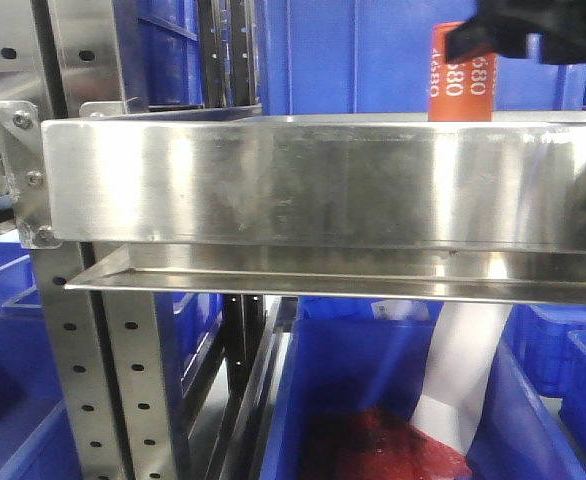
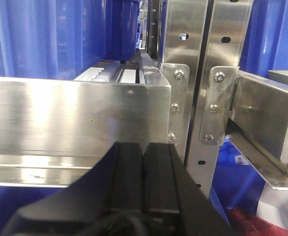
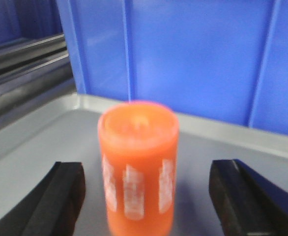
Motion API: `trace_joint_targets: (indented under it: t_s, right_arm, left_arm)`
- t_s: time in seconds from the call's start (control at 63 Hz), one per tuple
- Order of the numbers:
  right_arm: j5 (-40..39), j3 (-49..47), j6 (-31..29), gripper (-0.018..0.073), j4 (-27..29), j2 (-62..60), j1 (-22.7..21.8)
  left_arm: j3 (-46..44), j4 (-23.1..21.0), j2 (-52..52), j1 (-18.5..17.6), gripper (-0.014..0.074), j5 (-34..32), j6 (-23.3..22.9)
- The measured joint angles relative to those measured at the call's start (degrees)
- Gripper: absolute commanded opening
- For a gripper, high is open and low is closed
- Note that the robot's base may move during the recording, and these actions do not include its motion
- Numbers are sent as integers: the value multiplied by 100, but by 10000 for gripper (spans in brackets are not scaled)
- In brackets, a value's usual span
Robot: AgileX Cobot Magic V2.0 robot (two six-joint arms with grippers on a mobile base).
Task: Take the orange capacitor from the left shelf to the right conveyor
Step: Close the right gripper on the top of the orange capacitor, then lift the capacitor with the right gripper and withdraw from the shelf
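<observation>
My right gripper is to grab the orange capacitor next by its upright cylindrical body (image 1: 462,80), so that it can move the capacitor from the left shelf (image 1: 303,180) to the right conveyor.
The orange capacitor (image 1: 461,92) stands upright on the shelf (image 1: 303,180) right of the steel uprights, behind the tall brushed front lip. My right gripper (image 1: 503,35) hangs over it there. In the right wrist view the capacitor (image 3: 138,167) sits between the two black fingers of my right gripper (image 3: 146,169), which is open, with a gap on each side. The grey shelf floor (image 3: 41,147) lies under it. My left gripper (image 2: 144,147) is shut on nothing, low in front of a steel shelf lip (image 2: 75,118). The right conveyor is out of view.
Blue plastic bins (image 1: 393,50) stand behind the shelf, and one wall (image 3: 193,54) rises close behind the capacitor. Perforated steel uprights (image 1: 133,380) and a bolted bracket (image 2: 217,105) hold the shelves. Below, a blue bin (image 1: 373,400) holds red material and a white sheet.
</observation>
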Motion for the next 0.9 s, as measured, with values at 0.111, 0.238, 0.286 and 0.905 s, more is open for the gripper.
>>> trace_joint_targets:
  t_s: [0.111,0.238,0.286,0.905]
  right_arm:
    - [-100,-190,0,614,0,338,0]
    - [-275,-271,0,614,0,663,0]
    - [-376,-271,9,614,0,794,0]
    - [-967,-271,162,130,-258,1121,0]
  left_arm:
    - [0,0,0,0,-127,0,0]
    - [0,0,0,0,-127,0,0]
    - [0,0,0,0,-127,0,0]
    - [0,0,0,0,-127,0,0]
